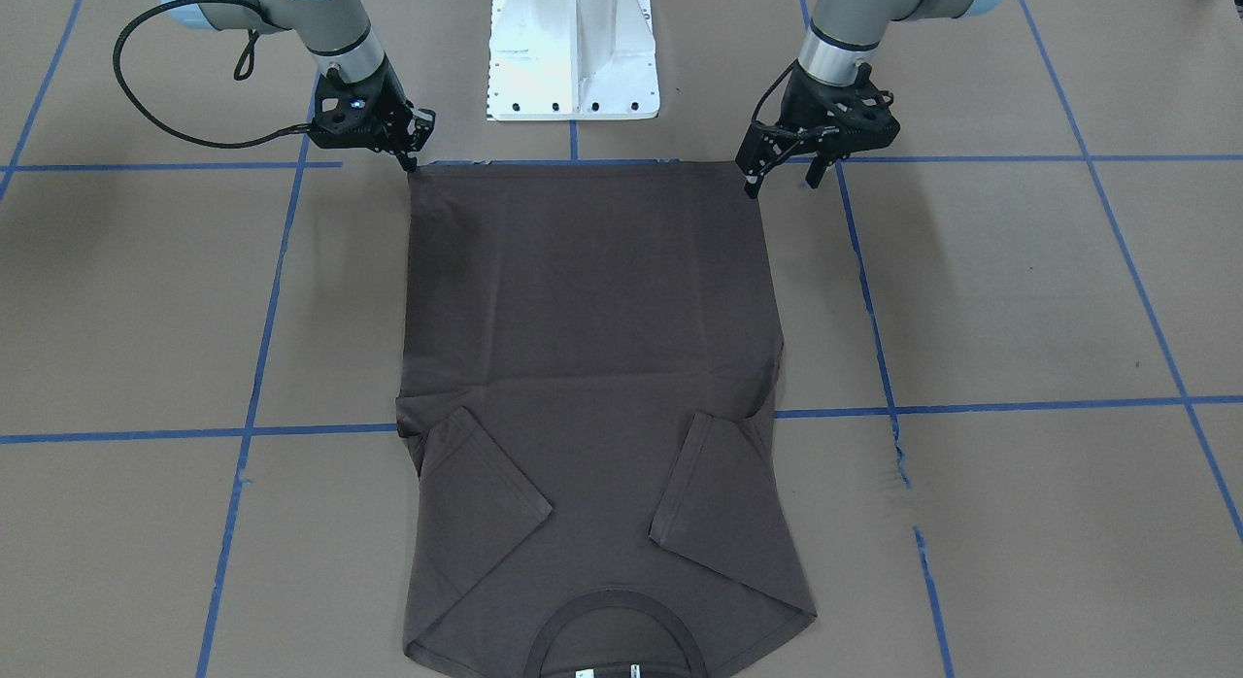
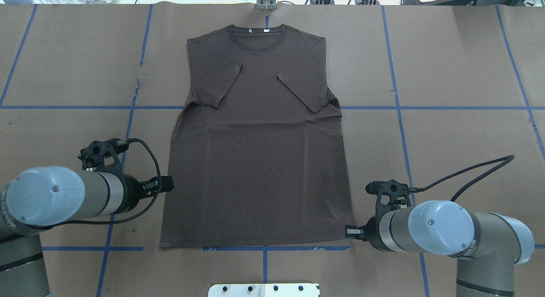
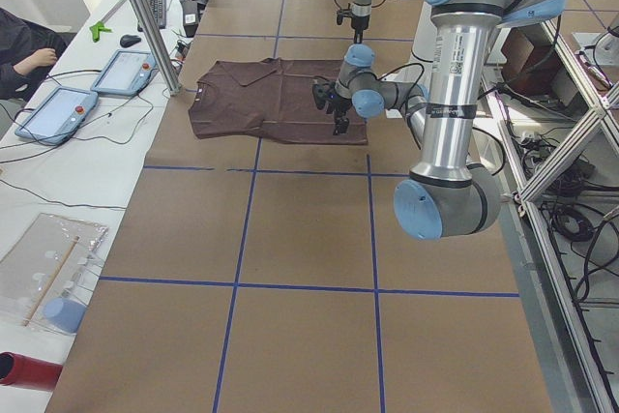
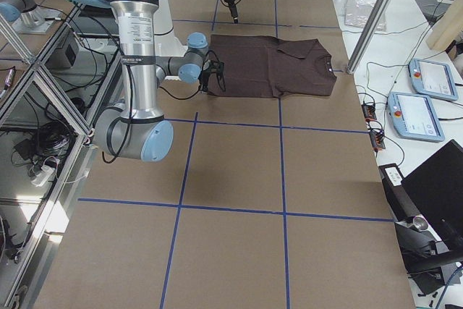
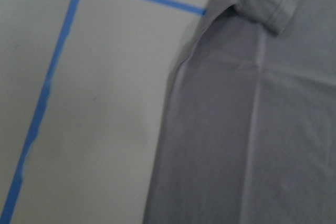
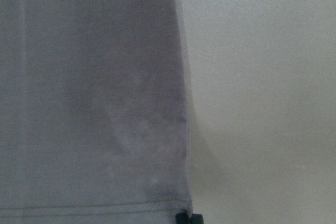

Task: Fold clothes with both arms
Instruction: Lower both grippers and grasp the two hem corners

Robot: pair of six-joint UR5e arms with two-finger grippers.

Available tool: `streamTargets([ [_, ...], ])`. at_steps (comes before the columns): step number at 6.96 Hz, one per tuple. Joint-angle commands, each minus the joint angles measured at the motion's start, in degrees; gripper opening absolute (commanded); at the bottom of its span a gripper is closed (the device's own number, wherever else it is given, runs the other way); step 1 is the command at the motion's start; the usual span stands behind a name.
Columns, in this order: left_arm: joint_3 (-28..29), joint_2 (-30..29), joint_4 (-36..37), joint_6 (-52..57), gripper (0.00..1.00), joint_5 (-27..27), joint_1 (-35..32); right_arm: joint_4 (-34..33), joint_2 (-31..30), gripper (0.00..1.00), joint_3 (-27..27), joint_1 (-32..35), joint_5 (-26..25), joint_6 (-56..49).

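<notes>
The T-shirt's hem needs to be folded over toward the shirt's collar [image 1: 614, 614], so my left gripper will next grip the T-shirt by its hem corner [image 1: 749, 171].
The dark brown T-shirt [image 1: 592, 367] lies flat on the brown table, both sleeves folded inward and its collar at the far end from me [image 2: 255, 31]. My left gripper [image 1: 783, 183] is open and empty, raised just outside the shirt's left hem corner; its wrist view shows the shirt's side edge [image 5: 178, 87] from above. My right gripper [image 1: 412, 161] is down at the right hem corner [image 2: 347, 229] and looks shut on it. A black fingertip [image 6: 184, 217] touches that corner in the right wrist view.
The white bolted pedestal [image 1: 573, 56] stands just behind the hem. Blue tape lines [image 2: 396, 107] cross the brown paper. A metal post [image 3: 145, 16] and tablets [image 3: 126, 70] are beyond the collar end, with an operator's arm [image 3: 24, 55] at the side table.
</notes>
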Motion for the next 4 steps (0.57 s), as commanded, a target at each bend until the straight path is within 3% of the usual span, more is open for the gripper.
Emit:
streamTargets([
  [1, 0.7, 0.7, 0.2, -11.1, 0.97, 4.6, 10.1, 1.5, -0.1, 0.0, -0.1, 0.0, -0.2, 0.0],
  [2, 2.3, 0.1, 0.3, -13.2, 0.94, 6.3, 13.3, 1.5, 0.3, 0.0, 0.0, 0.0, -0.2, 0.1],
  [4, 4.2, 0.1, 0.3, -13.1, 0.91, 6.3, 13.5, 1.5, 1.6, 0.0, 0.0, 0.3, 0.0, 0.3],
])
